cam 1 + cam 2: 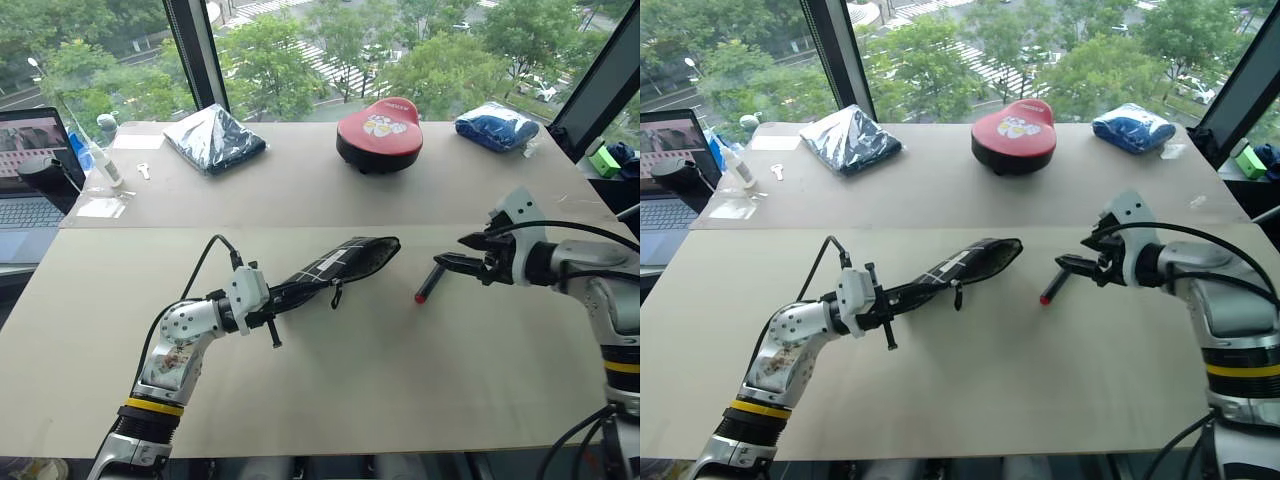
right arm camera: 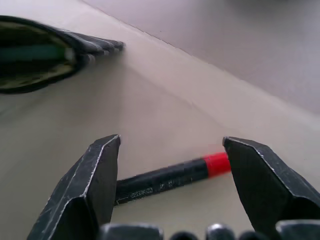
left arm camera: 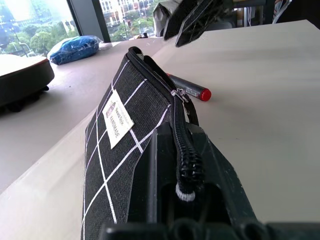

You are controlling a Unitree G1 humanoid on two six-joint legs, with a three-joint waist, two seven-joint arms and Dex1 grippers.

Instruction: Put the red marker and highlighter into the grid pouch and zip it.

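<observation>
My right gripper should go lower first. Its fingertips are above the red marker [image 1: 430, 284], so they would miss it if I closed now.
My left gripper [image 1: 262, 300] is shut on one end of the grid pouch [image 1: 335, 265], holding it slightly off the table with its open mouth toward the right. Inside that mouth a green shape shows, the highlighter [image 2: 35, 52]. The red marker [image 1: 430, 284] lies on the table just right of the pouch mouth, red cap nearest me. My right gripper [image 1: 462, 251] hovers open above the marker's black end, its fingers [image 2: 97, 170] standing either side of the marker [image 2: 170, 177] with nothing held. The white label and zipper of the pouch [image 3: 125, 145] show in the left wrist view.
On the far table stand a big red domed case [image 1: 379, 131], a plastic-wrapped dark bundle [image 1: 213, 138] and a blue bundle [image 1: 497, 126]. A laptop [image 1: 30, 170] and a small bottle [image 1: 105, 160] sit at the far left. A seam [image 1: 300, 227] runs between the two tabletops.
</observation>
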